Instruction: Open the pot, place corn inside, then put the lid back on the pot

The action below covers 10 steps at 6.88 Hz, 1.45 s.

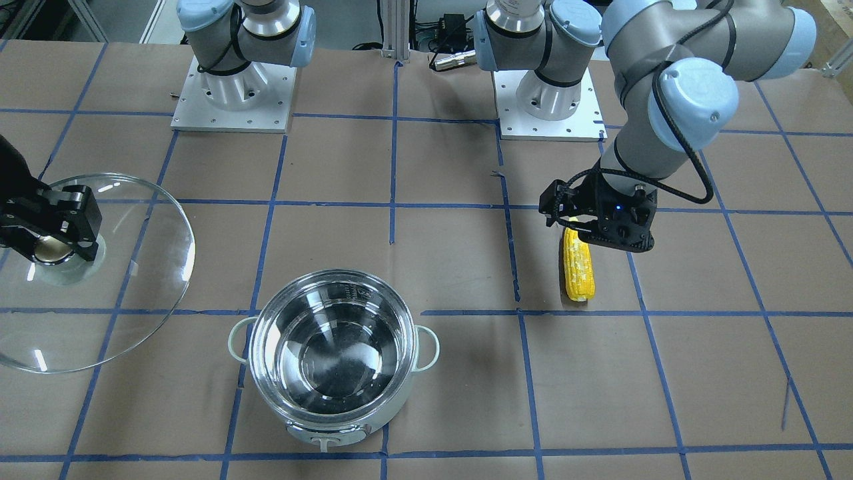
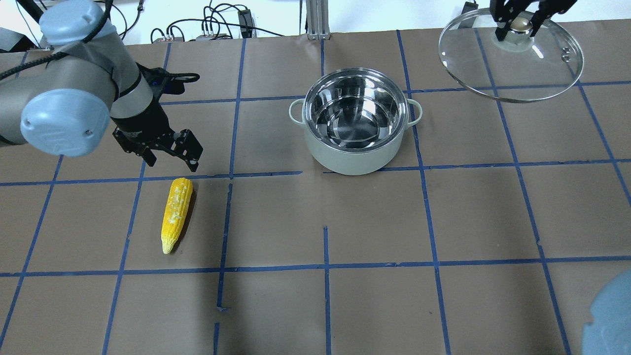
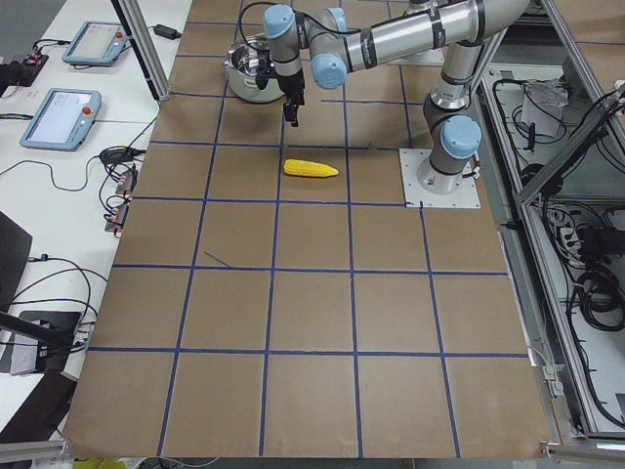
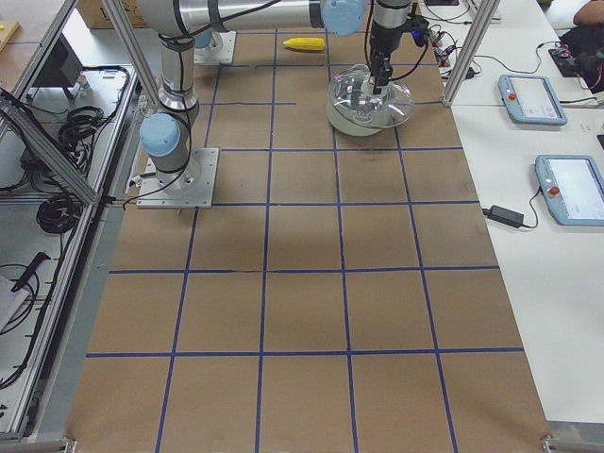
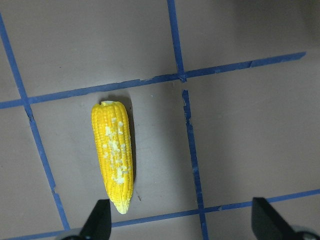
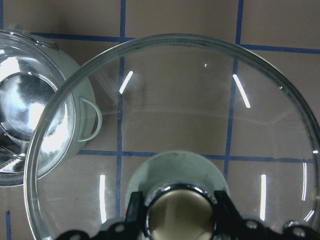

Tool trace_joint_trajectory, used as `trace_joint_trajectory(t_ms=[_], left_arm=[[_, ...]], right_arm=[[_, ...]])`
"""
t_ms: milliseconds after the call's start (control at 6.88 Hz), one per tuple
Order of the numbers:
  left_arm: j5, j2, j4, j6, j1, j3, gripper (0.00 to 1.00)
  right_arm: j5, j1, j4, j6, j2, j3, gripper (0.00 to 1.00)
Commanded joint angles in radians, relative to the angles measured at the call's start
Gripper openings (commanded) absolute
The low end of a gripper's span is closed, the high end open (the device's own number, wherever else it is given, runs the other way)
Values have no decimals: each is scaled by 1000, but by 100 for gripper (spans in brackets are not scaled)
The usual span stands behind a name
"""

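Note:
I need to grip the corn next with my left gripper, by the middle of its cob (image 1: 578, 264). Then the yellow corn can go inside the open pot (image 1: 334, 352).
The pot (image 2: 352, 160) stands open and empty at mid-table; it also shows in the front view (image 1: 333, 347). My right gripper (image 2: 517, 22) is shut on the beige knob of the glass lid (image 2: 532, 69) and holds it above the table beside the pot. In the right wrist view the lid (image 6: 175, 110) partly overlaps the pot (image 6: 30, 130). The yellow corn (image 2: 176, 212) lies flat on the table. My left gripper (image 2: 170, 153) is open and empty, hovering above the table beside the corn. In the left wrist view the corn (image 5: 113, 155) lies near one fingertip (image 5: 100, 225).
Brown paper with a blue tape grid covers the table (image 2: 443, 222). Both arm bases (image 1: 233, 93) stand at the robot's edge. Pendants and cables lie on the side benches (image 3: 59, 117).

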Motion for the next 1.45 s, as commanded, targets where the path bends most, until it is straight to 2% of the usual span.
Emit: trace_joint_trajectory(t_ms=[0,145,436,581,872,1017,1162,1308], left_arm=[[1,-46,226,86,77,-179,100],[3,-92,315,97,80,-196,100],[3,-139,386,100,80,-229,99],[6,-150,461,99,83,-261,96],[3,-164,474,96,81,-266,67],[6,-167,474,99,81,-258,56],[25,-163,485,115,83,-255,36],[80,-144,486,114,78,-247,27]], right_arm=[[2,-4,-4,1,3,5,8],[2,-2,-4,3,4,7,8],[2,-1,-7,3,8,10,7],[3,-1,-9,3,8,10,7],[3,2,-9,3,4,12,7],[3,4,-9,4,1,10,7],[2,4,-9,3,1,10,7],[2,4,-9,4,1,12,7]])
